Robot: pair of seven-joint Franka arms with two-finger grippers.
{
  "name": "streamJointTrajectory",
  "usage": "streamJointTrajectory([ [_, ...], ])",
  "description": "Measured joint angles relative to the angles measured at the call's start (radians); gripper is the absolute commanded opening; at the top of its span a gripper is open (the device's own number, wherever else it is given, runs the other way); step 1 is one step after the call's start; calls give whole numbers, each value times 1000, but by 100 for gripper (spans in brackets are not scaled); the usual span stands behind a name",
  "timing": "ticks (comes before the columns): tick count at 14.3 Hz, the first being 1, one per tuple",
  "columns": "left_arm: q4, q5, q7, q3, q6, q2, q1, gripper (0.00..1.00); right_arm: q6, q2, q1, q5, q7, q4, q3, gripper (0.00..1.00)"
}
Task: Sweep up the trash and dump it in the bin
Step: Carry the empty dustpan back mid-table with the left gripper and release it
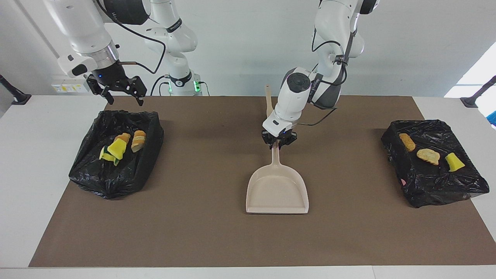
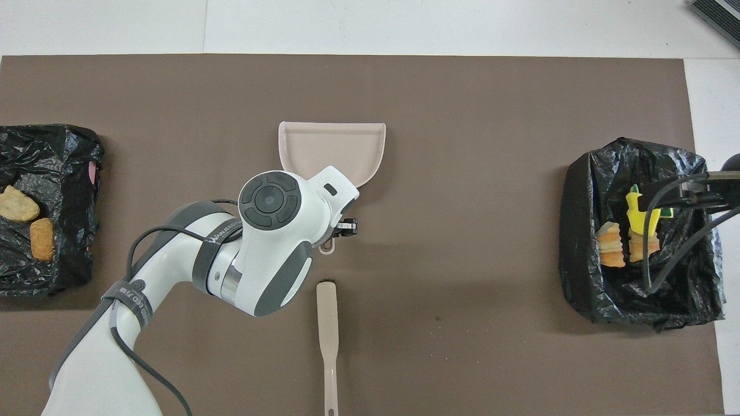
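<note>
The dustpan's pan (image 2: pixel 334 147) is level and close over the brown mat in the overhead view, so the dustpan would rest there. The dustpan is now ready for my left gripper to release.
A beige dustpan (image 1: pixel 277 190) (image 2: pixel 332 150) lies in the middle of the brown mat, its mouth pointing away from the robots. My left gripper (image 1: pixel 278 142) (image 2: pixel 342 227) is shut on its handle. Trash lies in two places. Yellow sponge (image 1: pixel 116 149) and bread pieces (image 1: pixel 138 140) sit inside the black-lined bin (image 1: pixel 97 174) (image 2: pixel 584 231) at the right arm's end. Three scraps (image 1: pixel 428 156) rest on a black-bagged box (image 1: pixel 438 186) at the left arm's end. My right gripper (image 1: pixel 118 92) hangs open over the bin.
A beige brush handle (image 1: pixel 268 104) (image 2: pixel 327 341) lies on the mat nearer to the robots than the dustpan. The brown mat (image 1: pixel 201 232) covers most of the white table.
</note>
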Motion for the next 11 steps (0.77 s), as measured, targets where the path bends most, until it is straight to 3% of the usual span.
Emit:
streamJointTrajectory([
  [3, -12, 0, -1, 0, 23, 4, 0, 0, 0, 0, 0, 0, 0, 0, 0, 100],
  [4, -15, 0, -1, 0, 24, 5, 0, 18, 0, 0, 0, 0, 0, 0, 0, 100],
  [6, -19, 0, -1, 0, 33, 5, -1, 96, 0, 0, 0, 0, 0, 0, 0, 100],
  [7, -20, 0, -1, 0, 43, 5, -1, 100, 0, 0, 0, 0, 0, 0, 0, 100],
  [11, -18, 0, -1, 5, 47, 4, 0, 100, 0, 0, 0, 0, 0, 0, 0, 100],
])
